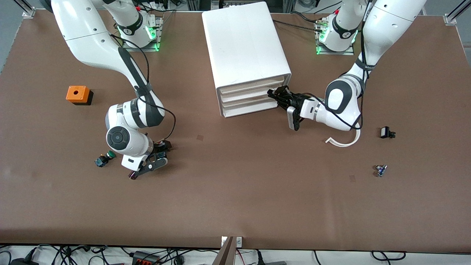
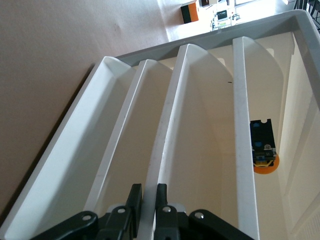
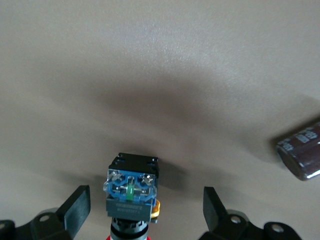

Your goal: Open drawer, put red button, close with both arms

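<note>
My right gripper needs to grab the red button by its blue-black body [image 3: 131,194], so that it can put the button into the drawer.
The red button [image 3: 131,192] lies on the table between the open fingers of my right gripper [image 3: 145,207]. Its blue-black body faces the camera and its red cap [image 3: 131,236] just shows. In the front view the right gripper [image 1: 156,157] is low over the button [image 1: 160,149], toward the right arm's end of the table. My left gripper [image 2: 147,200] is shut on the front lip of a drawer [image 2: 167,125] of the white drawer unit [image 1: 244,48]. In the front view the left gripper [image 1: 278,95] is at the drawer fronts [image 1: 250,97].
A green-capped button [image 1: 105,159] and a brown cylinder [image 1: 132,175] lie beside the right gripper. An orange box [image 1: 78,94] sits at the right arm's end. A white curved strip [image 1: 344,141], a black part [image 1: 386,132] and a small blue part [image 1: 381,170] lie toward the left arm's end.
</note>
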### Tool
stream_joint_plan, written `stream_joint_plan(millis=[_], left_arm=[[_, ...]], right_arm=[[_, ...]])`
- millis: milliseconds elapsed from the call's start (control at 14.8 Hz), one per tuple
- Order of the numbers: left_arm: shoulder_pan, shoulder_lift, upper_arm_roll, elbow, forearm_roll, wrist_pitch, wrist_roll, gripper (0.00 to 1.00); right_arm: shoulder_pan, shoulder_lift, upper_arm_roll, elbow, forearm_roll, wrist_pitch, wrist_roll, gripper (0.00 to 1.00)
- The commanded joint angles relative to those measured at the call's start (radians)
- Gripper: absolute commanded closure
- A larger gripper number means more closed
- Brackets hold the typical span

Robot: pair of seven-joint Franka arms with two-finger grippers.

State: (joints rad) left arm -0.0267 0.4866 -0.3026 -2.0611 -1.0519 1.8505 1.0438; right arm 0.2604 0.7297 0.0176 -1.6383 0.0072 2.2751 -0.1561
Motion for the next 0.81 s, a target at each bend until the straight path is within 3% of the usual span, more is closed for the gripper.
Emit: stream_joint_plan(millis=[0, 136, 203, 271, 339, 407, 475, 746], left_arm=[[0.008, 0.015, 0.019, 0.061, 0.000, 0.038, -0.014, 0.90], [0.002, 0.020, 0.072, 0.120, 0.010, 0.038, -0.018, 0.89], [0.004, 0.041, 0.086, 0.154, 0.010, 0.038, -0.019, 0.86], [0.002, 0.058, 0.112, 0.188, 0.010, 0.038, -0.019, 0.86], [0.002, 0.078, 0.122, 0.223, 0.012, 0.036, -0.021, 0.83], [0.004, 0.090, 0.123, 0.246, 0.012, 0.038, -0.021, 0.69], [0.005, 0.096, 0.131, 0.253, 0.012, 0.036, -0.004, 0.01], [0.007, 0.086, 0.141, 0.295, 0.042, 0.026, -0.037, 0.00]], right_arm=[[0.008, 0.004, -0.001, -0.002, 0.019, -0.014, -0.019, 0.00], [0.010, 0.002, -0.001, 0.003, 0.016, -0.064, -0.026, 0.37], [0.017, -0.001, -0.001, 0.006, 0.020, -0.072, -0.017, 0.71], [0.025, -0.001, -0.001, 0.006, 0.022, -0.072, -0.011, 0.92], [0.026, -0.004, -0.001, 0.008, 0.023, -0.072, -0.005, 1.00], [0.023, -0.010, -0.001, 0.018, 0.024, -0.074, 0.001, 1.00], [0.020, -0.018, -0.001, 0.032, 0.024, -0.081, 0.001, 1.00], [0.034, -0.038, 0.001, 0.222, 0.022, -0.202, 0.001, 1.00]])
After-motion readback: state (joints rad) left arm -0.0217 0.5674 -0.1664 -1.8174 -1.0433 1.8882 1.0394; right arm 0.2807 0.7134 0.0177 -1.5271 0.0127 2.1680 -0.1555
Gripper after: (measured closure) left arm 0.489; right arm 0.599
